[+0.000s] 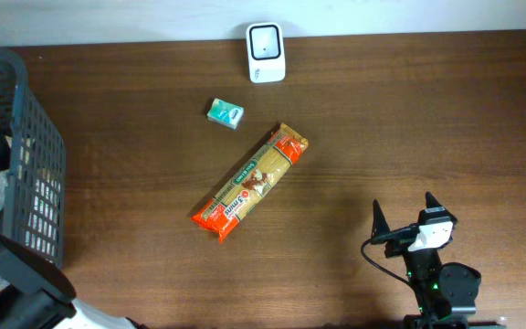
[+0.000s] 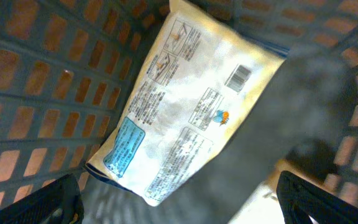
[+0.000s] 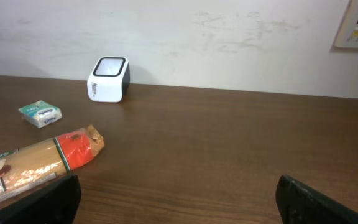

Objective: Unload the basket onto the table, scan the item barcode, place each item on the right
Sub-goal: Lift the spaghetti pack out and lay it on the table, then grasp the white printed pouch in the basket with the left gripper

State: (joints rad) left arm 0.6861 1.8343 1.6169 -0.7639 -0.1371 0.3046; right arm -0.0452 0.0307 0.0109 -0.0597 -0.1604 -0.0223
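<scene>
My left gripper grabs the white printed pouch (image 2: 185,93) by its text area next, away from the barcode, so the barcode stays uncovered to scan.
A white barcode scanner (image 1: 266,52) stands at the table's far edge, also in the right wrist view (image 3: 109,79). A long orange pasta packet (image 1: 249,183) lies diagonally mid-table, and its end shows in the right wrist view (image 3: 36,165). In the left wrist view a white printed pouch (image 2: 185,93) lies inside the grey basket (image 2: 42,74), its barcode (image 2: 238,76) facing up. My left gripper (image 2: 179,202) hangs open above the pouch, holding nothing. My right gripper (image 1: 404,208) stands open and empty at the near right, apart from the pasta (image 3: 179,199).
A small green packet (image 1: 226,112) lies left of the scanner. The grey slatted basket (image 1: 35,155) fills the left edge, with my left arm (image 1: 21,279) over it. A blurred dark shape (image 2: 297,118) crosses the right of the basket view.
</scene>
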